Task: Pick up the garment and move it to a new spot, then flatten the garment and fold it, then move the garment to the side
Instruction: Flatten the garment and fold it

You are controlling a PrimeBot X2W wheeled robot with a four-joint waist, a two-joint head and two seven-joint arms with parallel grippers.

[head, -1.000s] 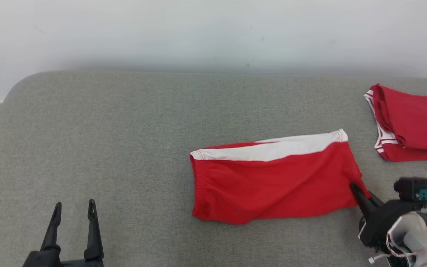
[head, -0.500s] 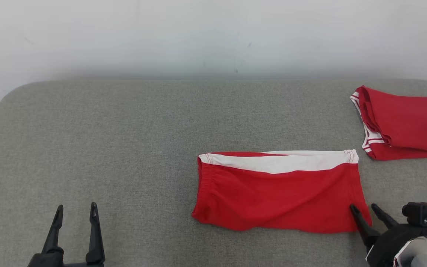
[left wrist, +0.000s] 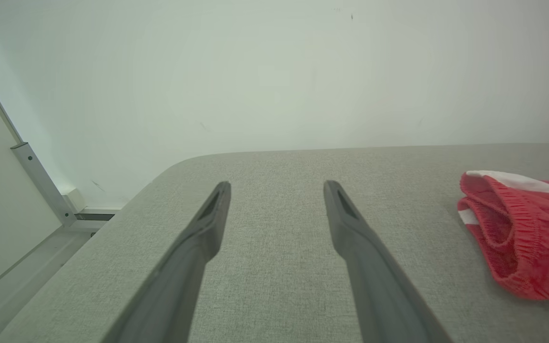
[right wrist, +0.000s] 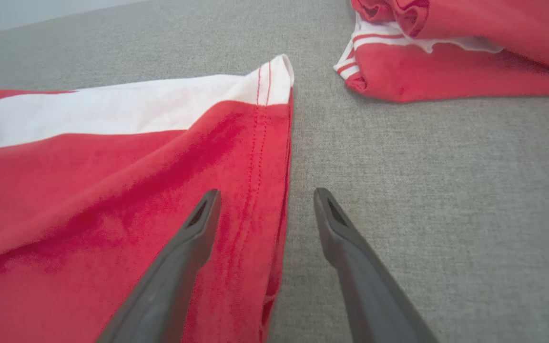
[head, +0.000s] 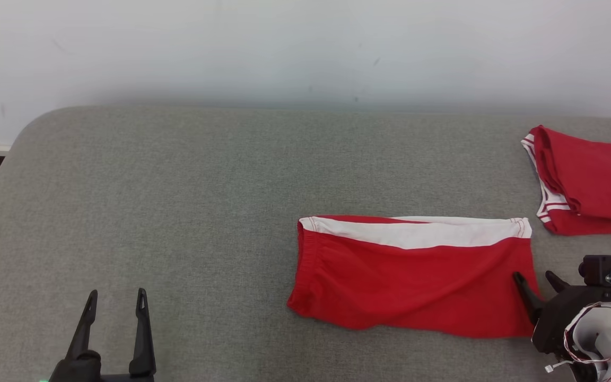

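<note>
My right gripper will fold the red shorts into a smaller bundle, so next it will pick up the garment by its stitched hem edge.
The garment is a pair of red shorts with a white band, lying folded and flat right of the middle of the grey surface; the left wrist view shows its elastic waist end, and its hem edge appears in the right wrist view. My right gripper stands open at the garment's right edge, one finger over the red cloth and the other over bare grey fabric, holding nothing. My left gripper is open at the lower left, far from the garment, with nothing between its fingers.
A second red garment with white stripes lies folded at the far right edge, close to the shorts' upper right corner. The grey padded surface ends at a white wall behind and rounds off at the left.
My right gripper has opened and let go of the garment's right edge. The garment now lies flatter, its white band level. The head camera has shifted a little.
</note>
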